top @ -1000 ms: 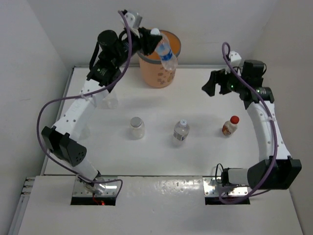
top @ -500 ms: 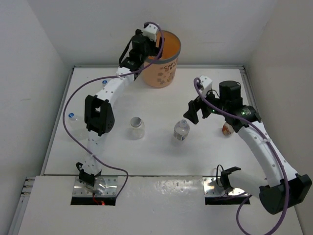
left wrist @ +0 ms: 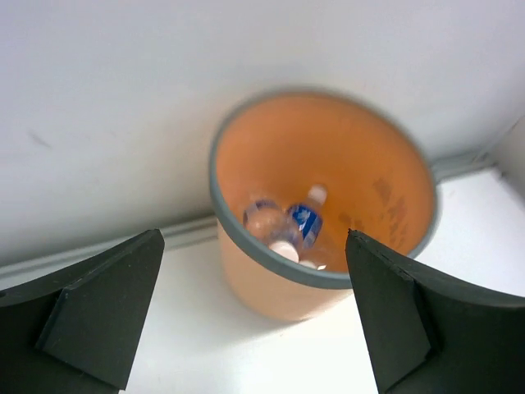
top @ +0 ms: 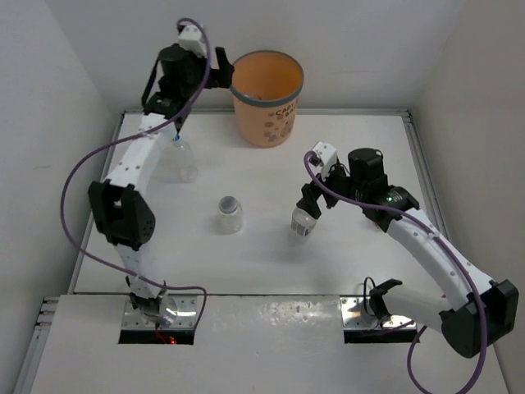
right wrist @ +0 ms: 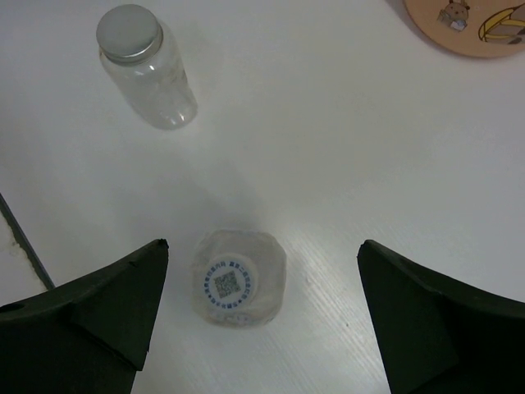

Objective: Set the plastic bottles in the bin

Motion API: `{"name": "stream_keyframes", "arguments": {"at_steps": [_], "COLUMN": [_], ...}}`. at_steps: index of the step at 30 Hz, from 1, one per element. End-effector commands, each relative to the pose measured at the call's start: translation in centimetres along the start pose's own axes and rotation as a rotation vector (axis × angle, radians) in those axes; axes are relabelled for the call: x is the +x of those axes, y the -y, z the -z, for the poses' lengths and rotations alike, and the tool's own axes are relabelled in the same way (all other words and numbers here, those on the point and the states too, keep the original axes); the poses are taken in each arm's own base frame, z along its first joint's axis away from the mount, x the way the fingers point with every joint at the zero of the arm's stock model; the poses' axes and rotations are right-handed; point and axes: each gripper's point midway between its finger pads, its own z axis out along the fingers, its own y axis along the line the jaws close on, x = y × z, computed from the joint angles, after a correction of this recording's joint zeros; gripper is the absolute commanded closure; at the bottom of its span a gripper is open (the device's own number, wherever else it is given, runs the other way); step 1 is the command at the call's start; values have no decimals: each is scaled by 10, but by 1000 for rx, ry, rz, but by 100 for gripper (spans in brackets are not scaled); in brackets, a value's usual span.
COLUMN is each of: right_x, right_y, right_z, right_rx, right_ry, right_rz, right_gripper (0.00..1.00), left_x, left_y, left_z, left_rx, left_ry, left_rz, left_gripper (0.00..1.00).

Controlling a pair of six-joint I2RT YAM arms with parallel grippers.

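The white-capped bottle [right wrist: 238, 279] would stay standing if I lifted my right gripper now, because the fingers of that gripper are wide apart.
The orange bin [top: 267, 98] stands at the back of the table. In the left wrist view several clear bottles [left wrist: 289, 230] lie inside the bin [left wrist: 271, 264]. My left gripper [top: 223, 74] hangs open and empty just left of the bin's rim, its jaws wide apart [left wrist: 254, 320]. My right gripper [top: 308, 205] is open above a clear white-capped bottle [right wrist: 238, 279], which stands upright between the spread fingers, nearer the left one, untouched. A grey-capped bottle [top: 230, 213] stands at mid table. Another clear, blue-capped bottle [top: 179, 158] stands beside the left arm.
The grey-capped bottle [right wrist: 148, 66] is up and to the left of my right gripper in its wrist view. White walls close in the table on the left, back and right. The right arm's forearm [top: 418, 238] stretches over the right side of the table.
My left gripper opened and let its bottle go at the bin, then swung back to the left of the rim. The right arm came down and left over the white-capped bottle.
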Motion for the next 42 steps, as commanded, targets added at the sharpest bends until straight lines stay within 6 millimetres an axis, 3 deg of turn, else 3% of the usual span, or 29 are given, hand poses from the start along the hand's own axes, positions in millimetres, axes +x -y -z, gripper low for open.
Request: {"name": "stream_keyframes", "arguments": {"at_steps": [1, 4, 6, 7, 9, 10, 11, 12, 13, 15, 16, 18, 21, 23, 25, 28, 29, 31, 32, 33, 35, 36, 37, 41, 42], "right_x": [-2, 10, 15, 16, 21, 25, 25, 26, 24, 25, 22, 24, 19, 17, 2, -39, -57, -107, -117, -151, -167, -197, -200, -254, -254], "right_y": [-5, -15, -16, -17, -15, -12, -11, -11, -9, -8, -6, -2, 1, 0, 0, 0, 0, 4, 4, 7, 10, 12, 14, 19, 27], "right_z": [-7, -11, -13, -13, -14, -15, -15, -15, -15, -14, -15, -17, -20, -22, -18, -8, -6, 10, 13, 20, 21, 31, 22, 40, 29], "right_rx": [-18, -48, -47, -44, -30, -13, -10, -8, 3, 15, 25, 42, 41, 31, 25, 16, 15, 29, 30, 35, 31, 40, 29, 47, 50], "right_ry": [34, 7, -4, -5, -15, -21, -23, -25, -14, -12, 2, 2, 12, 10, 29, 93, 113, 207, 224, 283, 305, 365, 357, 472, 456], "right_rz": [7, -5, -18, -17, -18, -16, -15, -14, -13, -10, -7, 3, 10, 14, 12, 10, 18, 39, 43, 63, 57, 79, 69, 115, 109], "right_gripper": [4, 7, 8, 8, 8, 13, 13, 16, 24, 29, 35, 41, 58, 71, 86, 98, 100, 100, 100, 100, 100, 100, 100, 100, 100], "left_x": [-94, -117, -124, -139, -138, -137, -147, -140, -130, -119, -105, -80, -23, -1, 17, 29, 36, 50, 57, 57, 77, 81, 93, 113, 117], "left_y": [21, -1, -28, -36, -66, -81, -76, -96, -106, -117, -134, -148, -168, -164, -163, -153, -142, -140, -139, -141, -150, -151, -154, -167, -173], "left_z": [60, 91, 110, 128, 148, 169, 179, 192, 205, 240, 257, 289, 322, 341, 355, 363, 364, 361, 363, 364, 367, 370, 374, 385, 388], "left_rx": [94, 51, 3, -19, -86, -129, -124, -183, -230, -297, -360, -440, -528, -526, -495, -421, -353, -304, -302, -309, -353, -371, -398, -519, -565], "left_ry": [198, 227, 218, 245, 240, 230, 256, 238, 204, 179, 137, 75, -89, -154, -206, -244, -263, -304, -327, -331, -383, -389, -413, -451, -469], "left_rz": [57, 104, 135, 137, 146, 148, 139, 110, 108, 56, 53, 11, 30, 52, 72, 74, 101, 131, 165, 153, 189, 188, 199, 226, 208], "left_gripper": [0, 0, 0, 0, 0, 0, 0, 0, 0, 0, 0, 0, 0, 0, 0, 0, 0, 0, 0, 0, 0, 0, 0, 0, 0]}}
